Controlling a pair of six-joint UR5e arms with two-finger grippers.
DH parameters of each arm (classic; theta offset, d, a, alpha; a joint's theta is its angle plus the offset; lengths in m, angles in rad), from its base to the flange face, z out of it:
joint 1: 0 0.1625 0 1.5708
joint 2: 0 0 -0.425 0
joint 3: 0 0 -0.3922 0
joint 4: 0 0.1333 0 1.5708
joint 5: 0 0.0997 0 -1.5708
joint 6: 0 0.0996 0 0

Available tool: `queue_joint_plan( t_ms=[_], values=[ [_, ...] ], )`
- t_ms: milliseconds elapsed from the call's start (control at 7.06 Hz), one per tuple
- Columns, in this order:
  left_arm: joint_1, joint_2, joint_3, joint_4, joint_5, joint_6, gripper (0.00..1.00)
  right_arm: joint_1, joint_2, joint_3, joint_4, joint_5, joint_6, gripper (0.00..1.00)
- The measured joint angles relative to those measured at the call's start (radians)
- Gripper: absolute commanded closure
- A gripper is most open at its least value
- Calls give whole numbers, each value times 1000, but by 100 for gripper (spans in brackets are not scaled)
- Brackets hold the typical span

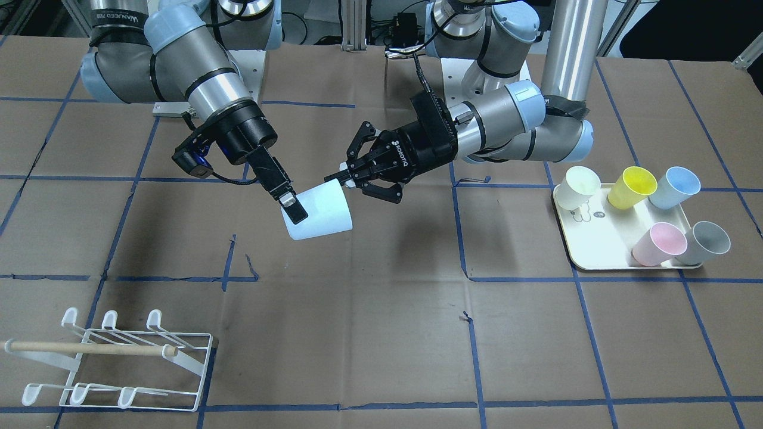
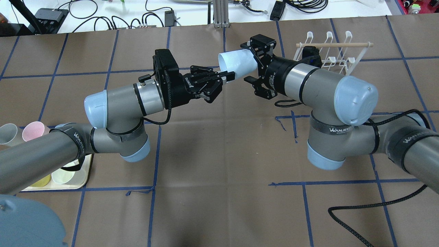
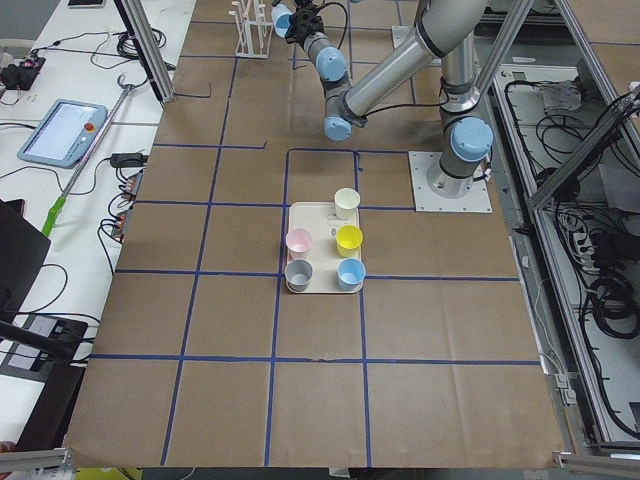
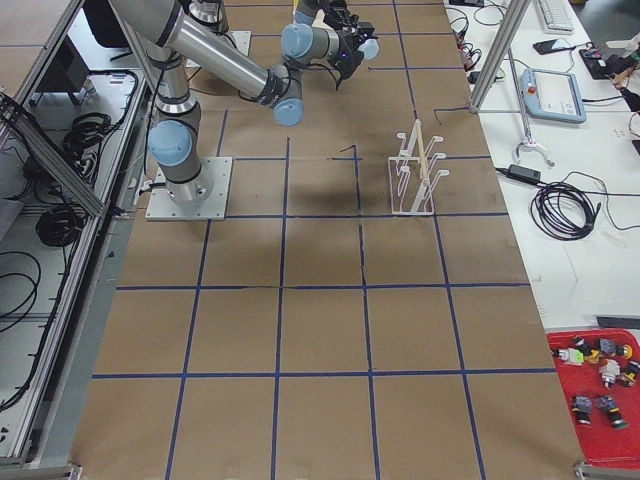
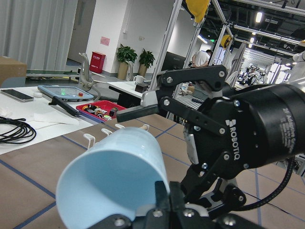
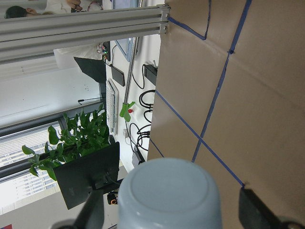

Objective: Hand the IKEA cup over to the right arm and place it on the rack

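Note:
The right gripper takes hold of the light-blue cup by its base end [image 1: 296, 223] next, to take it over for the rack [image 1: 119, 357].
A pale blue cup [image 1: 325, 208] hangs on its side in the air between the two arms. My left gripper [image 1: 341, 179] is shut on the cup's rim; it also shows in the overhead view [image 2: 229, 74]. My right gripper [image 2: 249, 63] is open, with a finger on either side of the cup's [image 2: 235, 61] base end. In the right wrist view the cup's bottom [image 6: 169, 191] sits between the spread fingers with a gap on both sides. The white wire rack [image 1: 119, 357] with a wooden dowel [image 2: 329, 51] stands on the table beyond the right arm.
A cream tray [image 1: 596, 250] on the left arm's side carries several upright cups: white, yellow, blue, pink and grey. Brown paper with blue tape lines covers the table. A black cable [image 2: 360, 206] trails by the right arm's base.

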Motion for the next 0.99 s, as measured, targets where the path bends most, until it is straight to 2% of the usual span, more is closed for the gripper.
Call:
queue_joint_plan(
  t_ms=[142,283,567,709,850,992],
  values=[
    [0,1,0,0,0,-1,91,5,11,-14,0,-2,1,1],
    [0,1,1,0,-1,-3,91,8,18,-22,1,-4,2,6],
    [0,2,1,0,0,-6,91,11,24,-25,1,-8,2,39],
    [0,2,1,0,2,-7,91,11,25,-26,1,-4,3,52],
    [-1,2,2,0,8,-9,88,12,25,-26,2,-1,3,60],
    [-1,3,2,1,15,-12,80,12,25,-26,2,1,3,62]
  ],
)
